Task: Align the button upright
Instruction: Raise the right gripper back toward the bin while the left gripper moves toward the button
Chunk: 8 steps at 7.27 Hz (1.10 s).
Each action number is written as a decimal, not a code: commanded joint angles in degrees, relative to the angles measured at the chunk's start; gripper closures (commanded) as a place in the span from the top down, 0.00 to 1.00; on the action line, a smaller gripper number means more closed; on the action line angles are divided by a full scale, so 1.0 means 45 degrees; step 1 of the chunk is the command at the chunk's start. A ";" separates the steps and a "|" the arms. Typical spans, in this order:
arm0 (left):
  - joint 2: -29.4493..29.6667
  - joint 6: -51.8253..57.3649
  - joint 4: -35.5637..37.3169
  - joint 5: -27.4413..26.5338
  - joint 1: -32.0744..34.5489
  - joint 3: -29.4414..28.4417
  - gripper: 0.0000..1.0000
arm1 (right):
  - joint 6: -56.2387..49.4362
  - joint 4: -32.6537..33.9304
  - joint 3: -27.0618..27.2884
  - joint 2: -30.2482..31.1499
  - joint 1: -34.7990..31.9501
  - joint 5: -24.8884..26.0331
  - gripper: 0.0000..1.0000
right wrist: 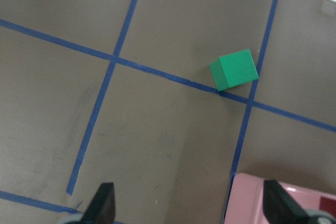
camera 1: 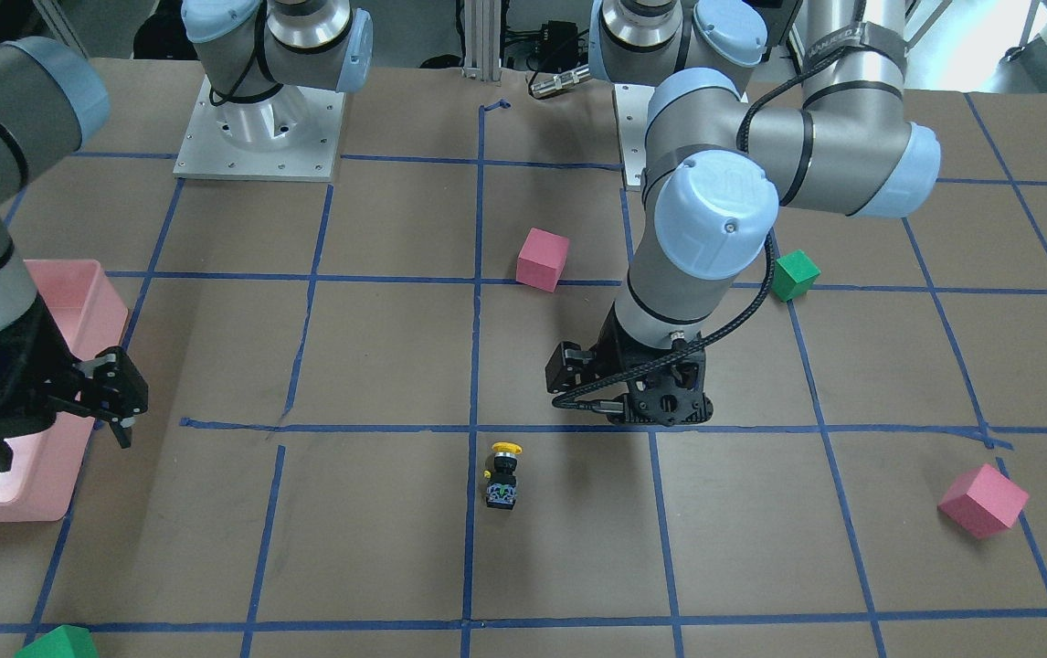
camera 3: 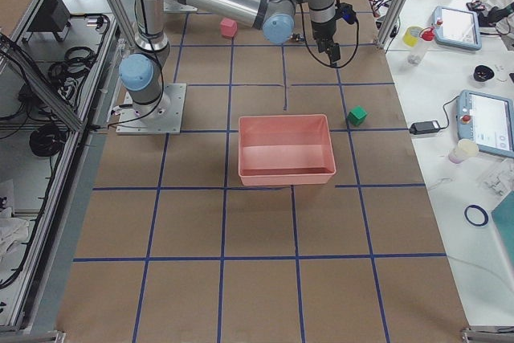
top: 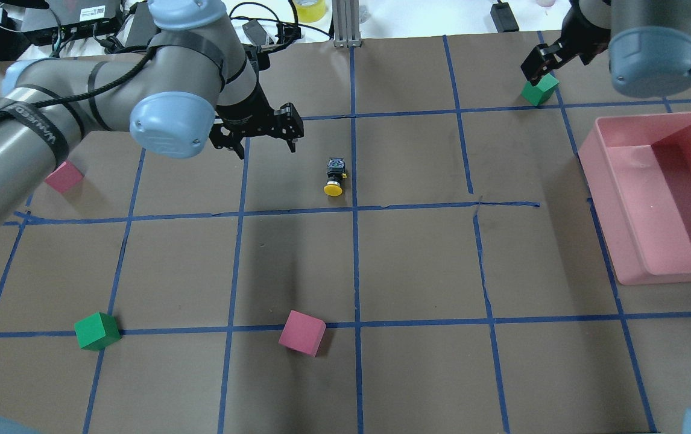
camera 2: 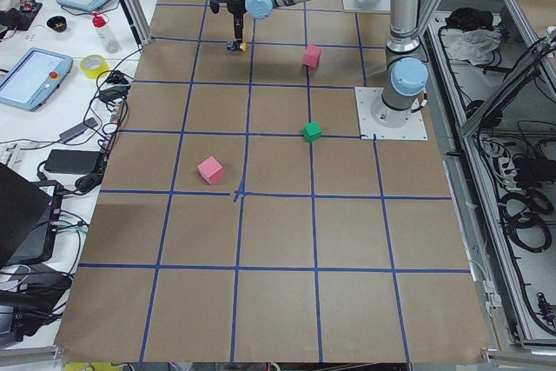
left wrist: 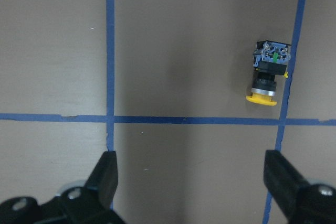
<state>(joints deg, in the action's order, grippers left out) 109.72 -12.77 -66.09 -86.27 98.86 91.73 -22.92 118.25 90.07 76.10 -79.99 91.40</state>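
Observation:
I will reach the button with my left gripper and grab it by its yellow cap (camera 1: pixel 506 448). Then the button's blue base (camera 1: pixel 501 495) stays free to stand on the tabletop.
The button (top: pixel 334 176) lies on its side on the brown table, just left of the centre blue tape line. Its yellow cap points toward the robot and its silvery end away. It also shows in the front view (camera 1: pixel 503 475) and in the left wrist view (left wrist: pixel 269 74). My left gripper (top: pixel 266 144) hangs open and empty above the table, to the left of the button and apart from it; its fingers (left wrist: pixel 107 174) frame bare table. My right gripper (top: pixel 541 66) is open and empty at the far right, above a green cube (right wrist: pixel 234 68).
A pink bin (top: pixel 623 253) stands at the right side. A pink cube (top: pixel 302 333) and a green cube (top: pixel 97 331) sit nearer the robot. Another pink cube (top: pixel 64 176) lies at the left and a green cube (top: pixel 539 90) at the far right.

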 commanded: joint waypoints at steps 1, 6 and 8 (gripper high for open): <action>0.1082 -0.1124 0.1147 -0.0009 0.1130 -0.0284 1.00 | 0.2877 -0.3025 -0.0072 0.0840 0.0372 0.0314 1.00; 0.3154 -0.2104 0.3003 -0.0790 0.1996 -0.0287 1.00 | 0.4039 -0.5827 -0.0192 0.2561 -0.0132 0.1056 1.00; 0.3469 -0.2104 0.3415 -0.0810 0.2015 -0.0248 0.96 | 0.4371 -0.6099 -0.0228 0.2600 -0.1184 0.0959 1.00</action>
<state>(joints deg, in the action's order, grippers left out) 124.40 -22.20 -52.10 -89.80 107.83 90.46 -3.92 91.69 89.20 87.57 -82.50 95.86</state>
